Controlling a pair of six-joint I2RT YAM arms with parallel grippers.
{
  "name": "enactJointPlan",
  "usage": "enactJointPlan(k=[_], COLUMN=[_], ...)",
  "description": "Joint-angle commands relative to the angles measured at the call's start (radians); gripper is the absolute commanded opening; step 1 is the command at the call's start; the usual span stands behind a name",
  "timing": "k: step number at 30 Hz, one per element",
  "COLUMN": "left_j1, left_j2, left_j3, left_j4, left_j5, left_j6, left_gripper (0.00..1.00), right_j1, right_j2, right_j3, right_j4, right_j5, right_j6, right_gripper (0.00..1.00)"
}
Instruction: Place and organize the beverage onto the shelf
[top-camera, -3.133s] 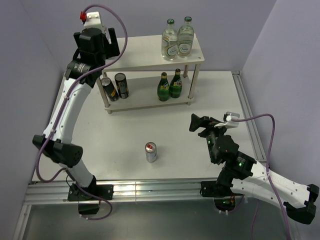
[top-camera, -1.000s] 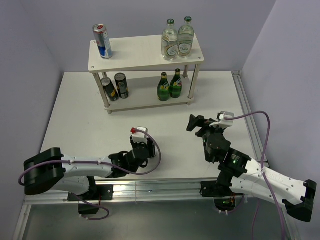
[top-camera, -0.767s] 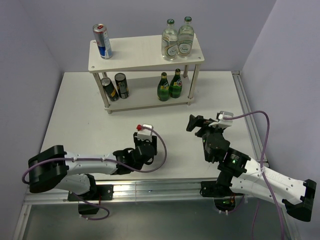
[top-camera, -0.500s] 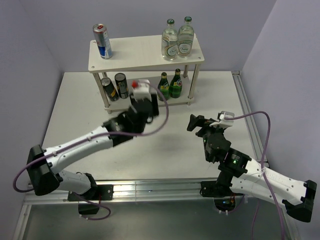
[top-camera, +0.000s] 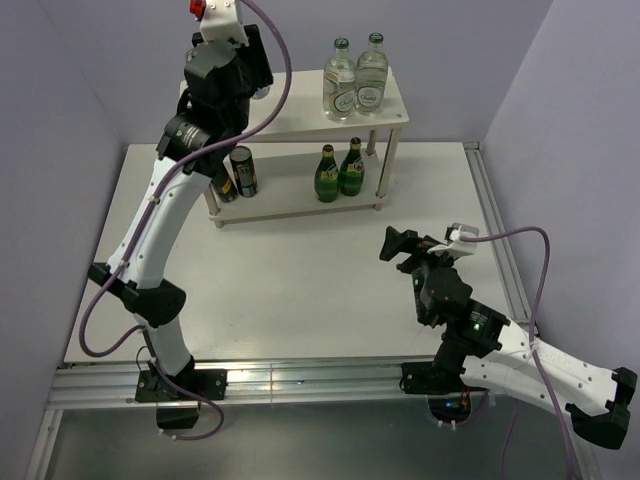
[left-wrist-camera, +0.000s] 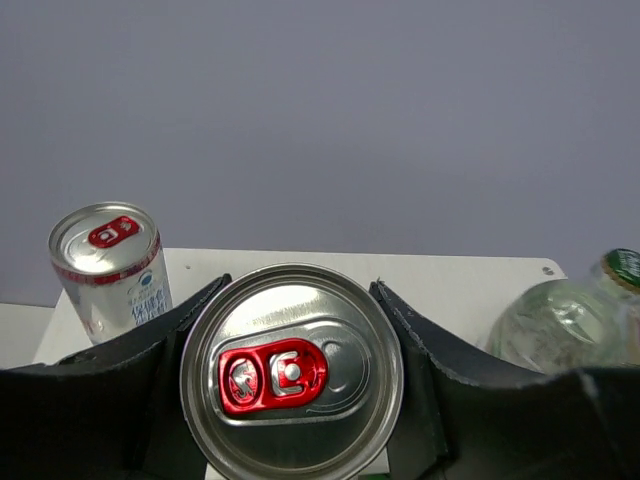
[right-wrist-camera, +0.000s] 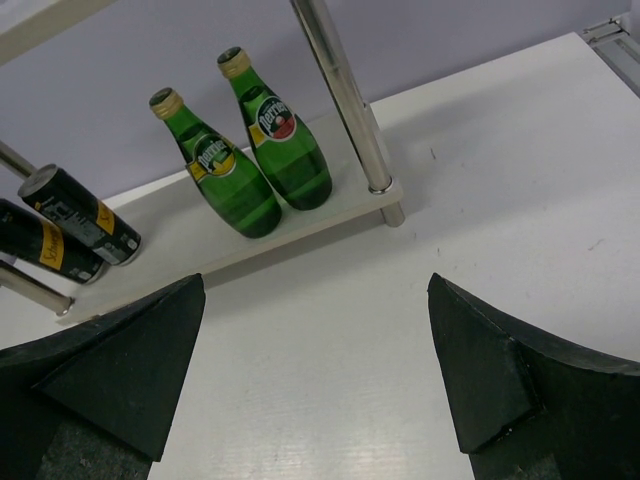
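I should keep holding the silver can with my left gripper until it is lower, because it hangs well above the standing can's lid and would drop if I opened now.
In the left wrist view, my left gripper (left-wrist-camera: 300, 284) is shut on a silver can with a red tab (left-wrist-camera: 290, 370), its fingers (left-wrist-camera: 425, 350) pressed against both sides. The can hangs over the left end of the pale shelf's top board (left-wrist-camera: 460, 290), beside another silver-blue can (left-wrist-camera: 108, 260) standing there. From above, my left gripper (top-camera: 235, 75) hides both cans. Two clear bottles (top-camera: 355, 82) stand on the top right of the shelf (top-camera: 300, 115), and two green bottles (top-camera: 339, 172) stand below. My right gripper (top-camera: 422, 243) hovers open and empty over the table.
Two dark cans (top-camera: 230, 173) stand on the lower tier's left end, also seen as dark cans (right-wrist-camera: 85, 215) in the right wrist view. A metal shelf leg (right-wrist-camera: 350, 100) rises beside the green bottles (right-wrist-camera: 250, 160). A purple wall stands close behind the shelf.
My left arm has swung up from low over the table's front to the shelf's top left, carrying the can. The right arm has barely shifted.
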Motion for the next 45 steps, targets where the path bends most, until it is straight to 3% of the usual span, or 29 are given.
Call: enactJointPlan(k=[1,12,21,32,35,39,45], left_j1=[0.054,0.145,0.166,0.167,0.166,0.168,0.168], left_j2=[0.052,0.079,0.088,0.094,0.097,0.1,0.1], left_j3=[0.108,0.06,0.046,0.033,0.028,0.022,0.009], left_j4=[-0.038,-0.026,-0.052,-0.093,-0.093,-0.087,-0.078], left_j5=[0.078,0.104,0.107,0.104,0.101,0.095,0.086], left_j6=[0.05,0.033,0.035,0.053,0.056,0.058,0.058], left_gripper=[0.17,0.17,0.28,0.32,0.42,0.69,0.86], right_j1=[-0.008,-0.011,-0.016,-0.019,-0.019,-0.019,-0.02], right_j2=[-0.018,-0.018,-0.009,-0.008,-0.004,-0.004,-0.006], right_j3=[-0.001,-0.006,-0.009,-0.009,-0.009,-0.011,-0.011], right_j4=[0.019,0.019,0.019,0.019,0.019,0.019,0.019], right_j5=[0.014,0.001,-0.003,-0.006,-0.007,-0.009,-0.007], right_j6=[0.001,0.005,0.005,0.01,0.008,0.011,0.012], right_gripper=[0.99,0.99,0.99,0.99,0.99,0.99,0.99])
